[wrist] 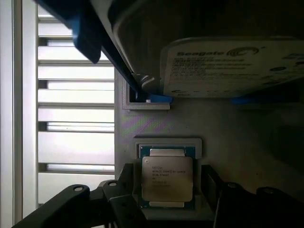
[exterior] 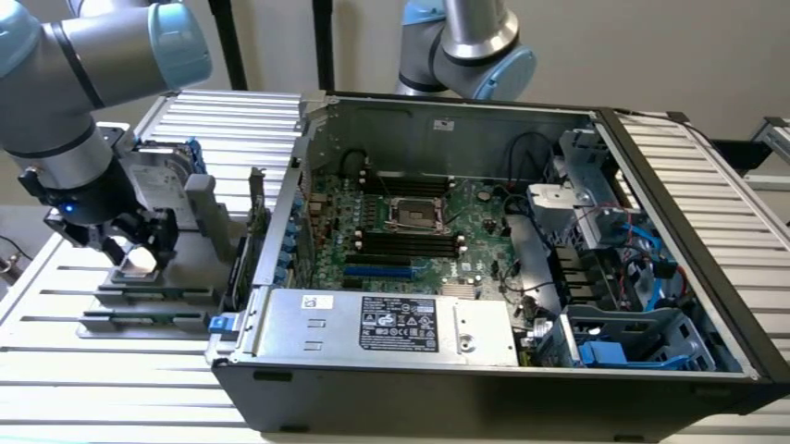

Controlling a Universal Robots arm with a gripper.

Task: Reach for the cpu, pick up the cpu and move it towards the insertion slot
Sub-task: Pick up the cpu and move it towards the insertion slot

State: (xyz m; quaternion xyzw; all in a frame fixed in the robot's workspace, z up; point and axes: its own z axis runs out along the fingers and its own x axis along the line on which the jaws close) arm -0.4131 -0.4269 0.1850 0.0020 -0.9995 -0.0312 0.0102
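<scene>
I will next grip the cpu's exposed side edges with my gripper to pick up the cpu, because the holder's raised edge wraps around the ends of the cpu [wrist: 167,178].
The cpu [wrist: 167,178] is a small flat chip with a silver-grey top. It lies in a pale grey holder [wrist: 166,142] on the fixture at the exterior view's left, outside the computer case. My gripper [exterior: 139,252] hangs right over the cpu [exterior: 133,271]. In the wrist view the gripper [wrist: 168,202] is open, with a dark finger [wrist: 126,190] on either side of the chip and a gap showing on one side. The insertion slot [exterior: 413,215], a silvery frame with a dark centre, sits on the green motherboard [exterior: 475,208] inside the open case.
An upright silver hard drive [exterior: 158,180] with blue trim [wrist: 228,66] stands just behind the cpu holder. The case's side wall [exterior: 277,231] rises between the fixture and the motherboard. A power supply [exterior: 395,324] lies at the case front. My arm's base and shoulder stand behind.
</scene>
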